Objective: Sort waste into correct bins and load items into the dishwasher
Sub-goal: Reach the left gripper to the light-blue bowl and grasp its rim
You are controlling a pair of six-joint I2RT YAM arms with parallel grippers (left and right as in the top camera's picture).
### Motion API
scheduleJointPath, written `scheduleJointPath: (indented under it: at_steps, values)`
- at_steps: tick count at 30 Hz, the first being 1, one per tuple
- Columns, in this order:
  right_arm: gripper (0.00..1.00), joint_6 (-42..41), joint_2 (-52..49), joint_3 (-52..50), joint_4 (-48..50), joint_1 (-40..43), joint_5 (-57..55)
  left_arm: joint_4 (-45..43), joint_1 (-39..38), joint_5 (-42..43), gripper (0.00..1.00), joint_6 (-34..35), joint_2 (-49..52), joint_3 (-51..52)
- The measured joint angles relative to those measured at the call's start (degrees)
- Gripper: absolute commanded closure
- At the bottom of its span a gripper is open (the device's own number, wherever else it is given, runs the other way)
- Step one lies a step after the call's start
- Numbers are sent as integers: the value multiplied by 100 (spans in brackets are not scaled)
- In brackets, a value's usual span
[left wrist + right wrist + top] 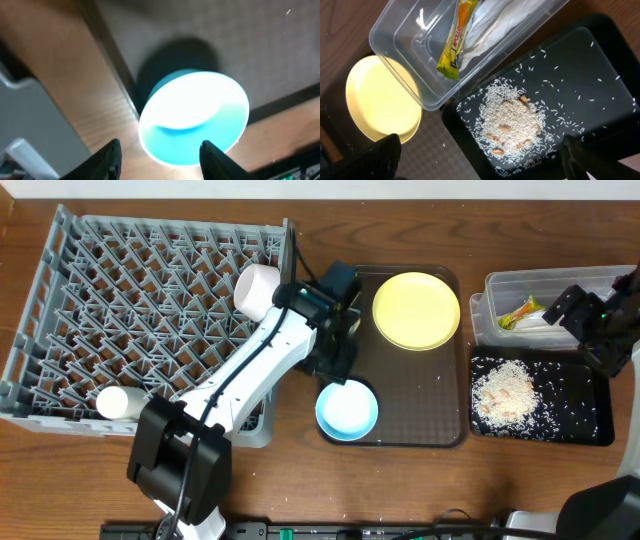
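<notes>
The left gripper pinches the light-blue bowl by its near rim next, which leaves its base free to load sideways into the rack.
My left gripper is open and empty, just above the far rim of the light-blue bowl. The bowl stands on the brown serving tray. The yellow plate lies on that tray too. My right gripper is open wide and empty above the black tray, which holds rice scraps. The clear tub holds the wrapper and the napkin. The chopsticks are out of view.
The grey dish rack fills the left side, with a white bowl at its right edge and a small white cup at its near left. My left arm reaches over the rack's near right corner. Wooden table shows around the trays.
</notes>
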State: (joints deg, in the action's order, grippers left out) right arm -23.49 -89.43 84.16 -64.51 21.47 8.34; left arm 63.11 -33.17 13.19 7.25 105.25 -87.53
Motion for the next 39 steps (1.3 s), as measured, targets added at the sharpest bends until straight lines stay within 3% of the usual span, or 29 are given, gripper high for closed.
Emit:
scheduleJointPath:
  at_steps: [4,10,15,19,28,34,36,37,39]
  values:
    - [1,0,0,0,0,0,0,-26,0,-109,48,0,0,269]
    - [1,0,0,2,0,0,2,-780,0,-348,49,48,2,1344]
    - [1,0,0,2,2,0,0,-1268,-35,-352,65,214,9,1805]
    - [1,0,0,0,0,0,0,-1709,-249,-192,72,306,9,1873]
    - [1,0,0,2,0,0,0,-2186,-975,-114,73,328,96,1873]
    - [1,0,0,2,0,0,0,-2061,-1001,-136,73,330,116,1873]
    - [1,0,0,0,0,0,0,-2085,-1001,-138,81,350,136,1873]
    - [1,0,0,0,0,0,0,-2105,-1001,-140,91,363,157,1873]
    - [1,0,0,0,0,0,0,-2133,-1001,-144,92,354,245,1873]
